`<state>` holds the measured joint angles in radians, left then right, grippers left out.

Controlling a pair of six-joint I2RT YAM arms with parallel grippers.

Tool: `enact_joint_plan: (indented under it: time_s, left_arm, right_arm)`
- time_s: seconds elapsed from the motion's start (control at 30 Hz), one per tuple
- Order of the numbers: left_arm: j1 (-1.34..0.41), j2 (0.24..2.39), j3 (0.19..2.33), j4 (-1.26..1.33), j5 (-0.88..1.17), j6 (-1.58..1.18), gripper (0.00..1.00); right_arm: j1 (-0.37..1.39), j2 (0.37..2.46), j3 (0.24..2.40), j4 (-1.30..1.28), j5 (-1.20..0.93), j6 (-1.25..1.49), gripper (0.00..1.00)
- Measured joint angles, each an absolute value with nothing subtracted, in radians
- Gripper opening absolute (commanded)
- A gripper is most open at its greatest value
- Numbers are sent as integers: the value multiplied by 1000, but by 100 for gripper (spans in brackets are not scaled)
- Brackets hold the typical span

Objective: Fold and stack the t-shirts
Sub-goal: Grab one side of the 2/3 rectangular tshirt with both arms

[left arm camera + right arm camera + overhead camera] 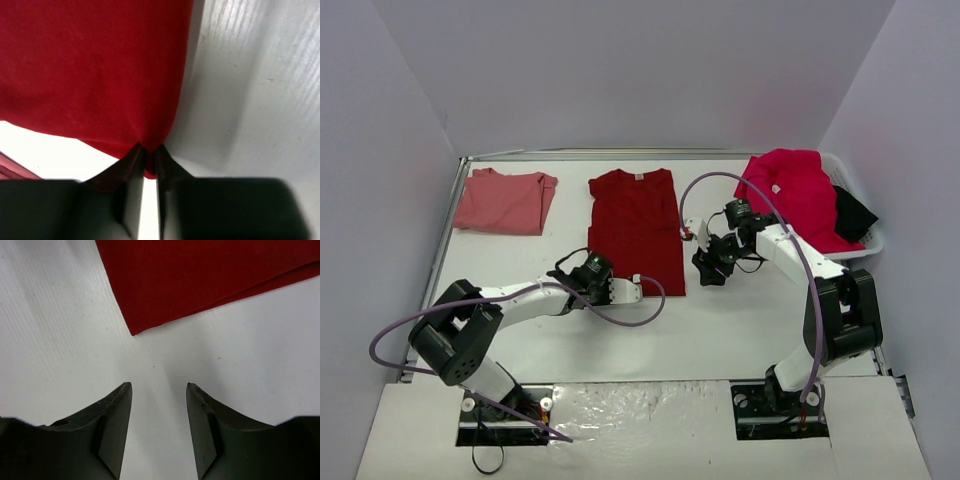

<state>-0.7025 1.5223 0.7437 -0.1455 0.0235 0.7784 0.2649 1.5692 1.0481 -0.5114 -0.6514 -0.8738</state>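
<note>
My right gripper needs to pick up the crimson t-shirt next by its free near corner, opposite my left gripper, to fold that whole edge over.
The dark crimson t-shirt (pixel 636 230) lies spread flat at the table's middle. My left gripper (pixel 592 270) is at its near left corner. In the left wrist view this gripper (pixel 150 156) is shut on that corner of the crimson cloth (pixel 95 70), which bunches between the fingertips. My right gripper (pixel 706 266) stands open just off the shirt's right edge. In the right wrist view it (pixel 159 390) hovers over bare table, a corner of the shirt (pixel 200 275) a little ahead. A folded salmon-pink t-shirt (pixel 505 200) lies at the back left. The raspberry t-shirt (pixel 798 192) drapes over the basket.
A white plastic basket (pixel 868 244) stands at the back right, with a black garment (pixel 855 210) inside under the raspberry shirt. Purple cables loop off both arms. The table's raised rim (pixel 450 215) runs along the left side.
</note>
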Motion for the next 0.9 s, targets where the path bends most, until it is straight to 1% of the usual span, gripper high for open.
enact_joint_plan:
  time_s: [0.03,0.1,0.13,0.4,0.5,0.63,0.77,0.9]
  left_arm:
    - [-702,1530,747,-144,18,780,5]
    - [-702,1539,755,-149,13,779,4]
    - [-702,1541,758,-152,12,778,3]
    - [-696,1530,780,-236,63,767,2]
    - [-679,1519,801,-309,138,754,2]
    - [-640,1514,831,-397,267,747,2]
    - [-587,1514,863,-468,378,747,2]
    - [-553,1515,896,-514,438,748,3]
  right_arm:
    - [265,1569,1048,-511,-651,-874,44]
    - [265,1569,1048,-511,-652,-875,44]
    - [265,1569,1048,-511,-653,-875,44]
    - [265,1555,1031,-507,-698,-910,45]
    - [266,1519,1000,-504,-722,-942,45]
    - [289,1434,937,-445,-719,-951,49]
    - [375,1359,883,-377,-680,-950,50]
    - [469,1357,847,-318,-638,-951,50]
